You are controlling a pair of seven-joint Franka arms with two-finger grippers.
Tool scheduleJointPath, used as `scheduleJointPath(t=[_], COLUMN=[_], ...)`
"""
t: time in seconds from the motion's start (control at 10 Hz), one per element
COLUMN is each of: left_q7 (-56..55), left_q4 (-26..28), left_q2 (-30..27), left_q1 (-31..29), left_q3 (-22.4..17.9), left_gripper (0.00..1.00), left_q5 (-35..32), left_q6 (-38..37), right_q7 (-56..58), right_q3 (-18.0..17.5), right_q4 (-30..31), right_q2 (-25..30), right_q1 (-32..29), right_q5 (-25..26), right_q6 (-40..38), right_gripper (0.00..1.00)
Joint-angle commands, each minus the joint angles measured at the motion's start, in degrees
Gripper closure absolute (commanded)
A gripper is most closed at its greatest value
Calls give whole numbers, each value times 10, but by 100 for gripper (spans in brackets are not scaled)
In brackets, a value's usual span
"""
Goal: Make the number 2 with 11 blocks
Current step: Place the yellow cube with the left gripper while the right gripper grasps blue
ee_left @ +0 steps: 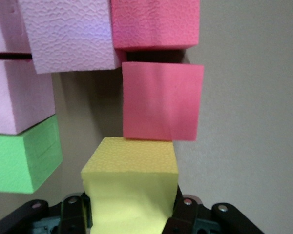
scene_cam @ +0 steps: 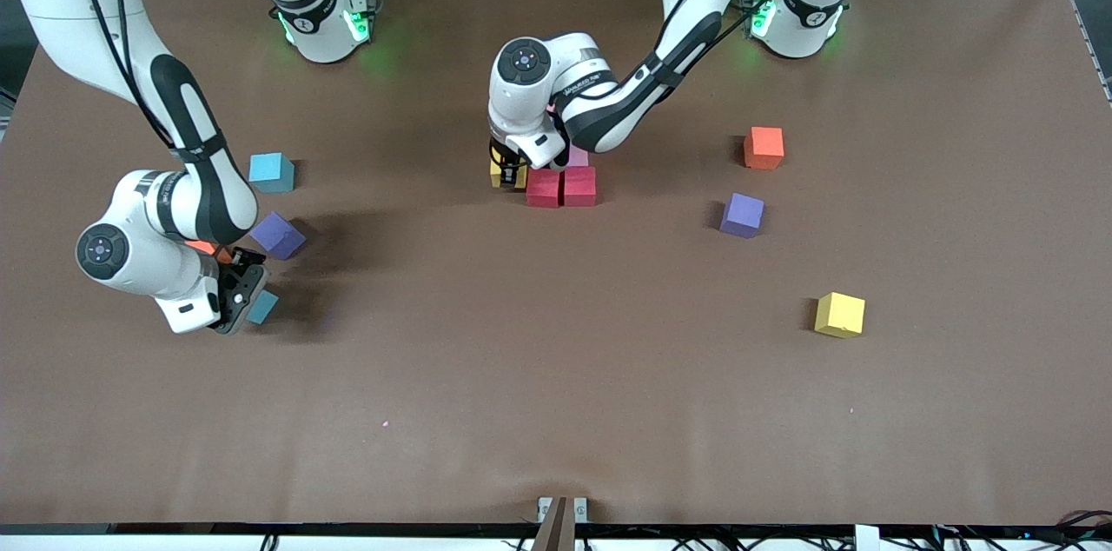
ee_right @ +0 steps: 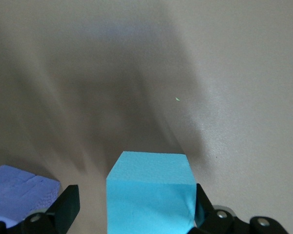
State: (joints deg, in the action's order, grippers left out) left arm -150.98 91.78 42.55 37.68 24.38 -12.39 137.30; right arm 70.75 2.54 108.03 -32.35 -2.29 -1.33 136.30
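Note:
The robot's right gripper will add the light blue block to the number 2, so next it will grip the block by its two opposite sides.
My left gripper is shut on a yellow block, held low beside two red blocks in the middle of the table. In the left wrist view the fingers press both sides of the yellow block, which nearly touches a red block. Pink blocks and a green block lie alongside; the arm hides most of them in the front view. My right gripper is open around a light blue block on the table, with a gap at one finger.
A purple block and another light blue block lie near the right gripper; a bit of orange shows under its wrist. Toward the left arm's end lie an orange block, a purple block and a yellow block.

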Motion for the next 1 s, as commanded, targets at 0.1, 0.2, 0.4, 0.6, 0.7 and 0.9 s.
scheduleJointPath(t=[0.1,0.2,0.4,0.6,0.7,0.9], left_q7=[11,15,31,39,39,42], left_q4=[-32,-32,-41,-65,-71,-71], left_q2=[20,20,30,50,53,54], left_q1=[27,27,27,27,27,27], left_q3=[-28,-29,-29,-29,-30,-30], left_gripper=[56,56,56,56,56,56], left_q5=[1,1,1,1,1,1], left_q6=[2,2,2,2,2,2], right_q7=[18,18,18,18,18,18], right_q3=[-12,-12,-11,-7,-7,-7], right_q4=[-8,-9,-9,-9,-9,-9], right_q2=[-16,-17,-18,-19,-19,-20], right_q1=[-15,-14,-10,-7,-9,-11], right_q5=[-10,-10,-11,-11,-10,-10], right_q6=[31,32,38,44,44,42], right_gripper=[0,0,21,31,34,39])
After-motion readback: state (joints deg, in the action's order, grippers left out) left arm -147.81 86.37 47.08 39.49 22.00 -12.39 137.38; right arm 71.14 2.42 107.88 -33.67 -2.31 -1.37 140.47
